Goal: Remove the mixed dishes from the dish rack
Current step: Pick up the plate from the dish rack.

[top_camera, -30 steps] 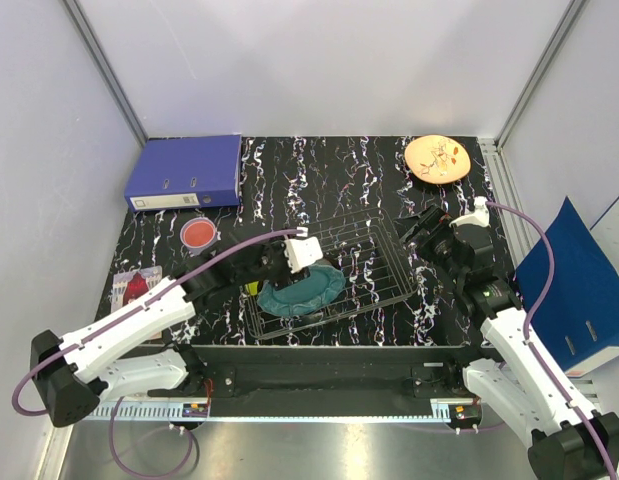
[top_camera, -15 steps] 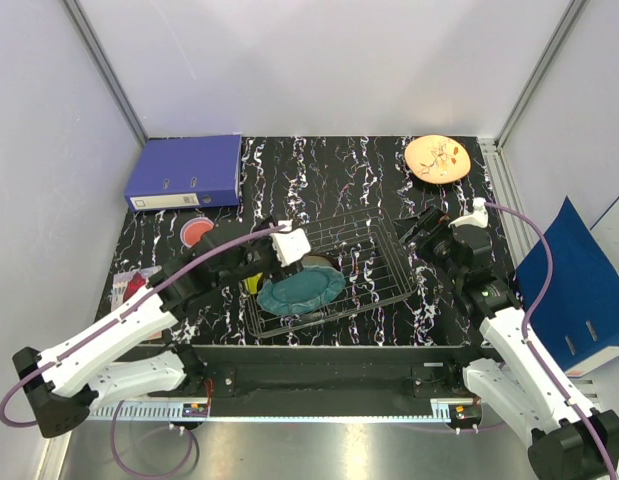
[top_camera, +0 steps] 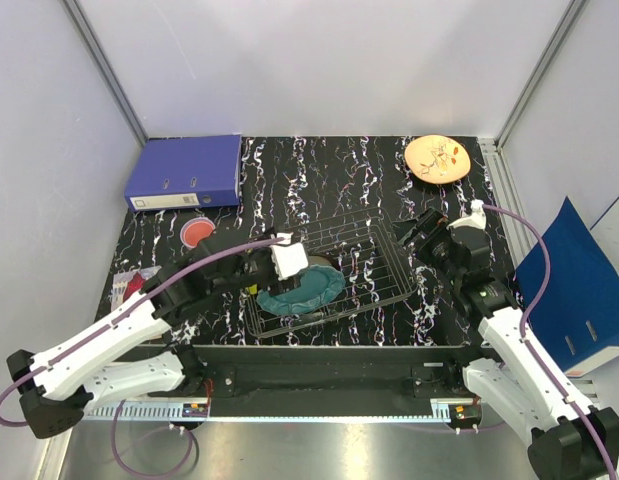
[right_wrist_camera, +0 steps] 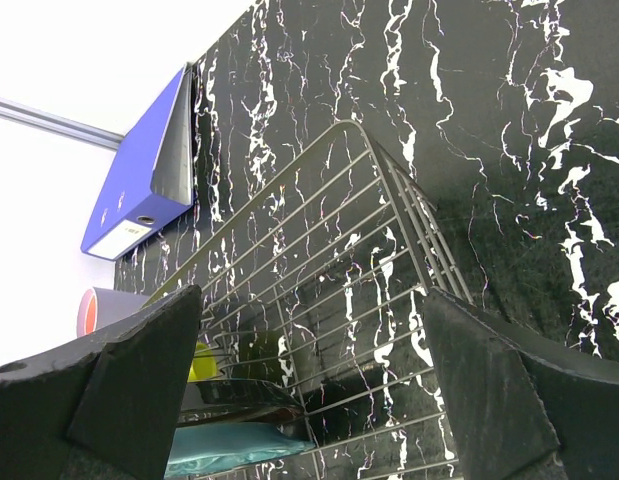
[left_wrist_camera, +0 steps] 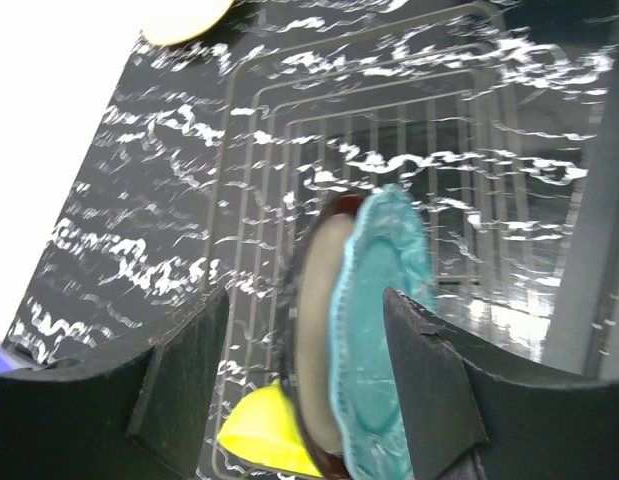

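Note:
My left gripper is going to grab the teal scalloped plate by its near rim (top_camera: 271, 304) (left_wrist_camera: 339, 315) next. The opposite edge stays free for my right gripper.
The wire dish rack (top_camera: 361, 262) sits mid-table. In its left end stand the teal scalloped plate (top_camera: 307, 291), the cream bowl with dark red outside (left_wrist_camera: 317, 320) and the yellow-green bowl (left_wrist_camera: 257, 432). My left gripper (top_camera: 284, 275) is open over these dishes; in the left wrist view (left_wrist_camera: 304, 375) its jaws straddle the cream bowl and the teal plate (left_wrist_camera: 384, 330) without touching them. My right gripper (top_camera: 425, 232) is open and empty at the rack's right end (right_wrist_camera: 319, 250). The cup with the salmon-pink inside (top_camera: 198, 232) stands on the table left of the rack. The lavender cup is left of the rack.
A blue ring binder (top_camera: 186, 170) lies at the back left. A cream patterned plate (top_camera: 439, 158) lies at the back right. A second blue binder (top_camera: 579, 275) leans off the table's right side. A small red item (top_camera: 136, 287) lies at the left edge.
My left gripper has shifted a little left along the rack and now sits higher over the stacked dishes. The right arm has barely moved.

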Robot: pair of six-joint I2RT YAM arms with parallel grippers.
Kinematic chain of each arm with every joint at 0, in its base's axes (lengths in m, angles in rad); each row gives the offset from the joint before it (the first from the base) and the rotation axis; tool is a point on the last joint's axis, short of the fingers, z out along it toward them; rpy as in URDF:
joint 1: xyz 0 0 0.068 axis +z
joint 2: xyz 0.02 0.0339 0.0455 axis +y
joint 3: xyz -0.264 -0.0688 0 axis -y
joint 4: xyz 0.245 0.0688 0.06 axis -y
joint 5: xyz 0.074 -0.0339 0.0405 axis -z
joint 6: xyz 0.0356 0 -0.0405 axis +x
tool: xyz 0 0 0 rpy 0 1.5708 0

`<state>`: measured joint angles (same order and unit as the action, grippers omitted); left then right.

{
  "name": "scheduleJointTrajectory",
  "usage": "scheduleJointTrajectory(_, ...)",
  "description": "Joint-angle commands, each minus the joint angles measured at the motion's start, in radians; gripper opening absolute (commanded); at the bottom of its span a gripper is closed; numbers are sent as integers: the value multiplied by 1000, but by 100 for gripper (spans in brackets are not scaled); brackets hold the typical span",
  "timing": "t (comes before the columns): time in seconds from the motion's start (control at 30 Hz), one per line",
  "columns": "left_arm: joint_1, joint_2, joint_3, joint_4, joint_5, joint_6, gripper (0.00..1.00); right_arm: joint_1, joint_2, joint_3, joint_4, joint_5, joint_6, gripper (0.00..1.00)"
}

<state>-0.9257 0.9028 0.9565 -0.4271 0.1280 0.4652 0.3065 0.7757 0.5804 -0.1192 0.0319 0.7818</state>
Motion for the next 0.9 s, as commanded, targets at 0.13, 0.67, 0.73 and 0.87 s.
scheduleJointTrajectory(0.13, -41, -16, -13, -70, 65, -25, 71, 6, -4, -14, 46, -20, 14, 100)
scheduleJointTrajectory(0.67, -38, 91, -117, 68, -39, 12, 69, 6, 5, -37, 59, -21, 11, 100)
scheduleJointTrajectory(0.73, -32, 90, -127, 79, -44, 13, 69, 8, 4, -43, 65, -20, 11, 100)
scheduleJointTrajectory(0.87, -12, 99, -137, 93, -28, 15, 65, 8, 13, -53, 79, -27, 19, 100)
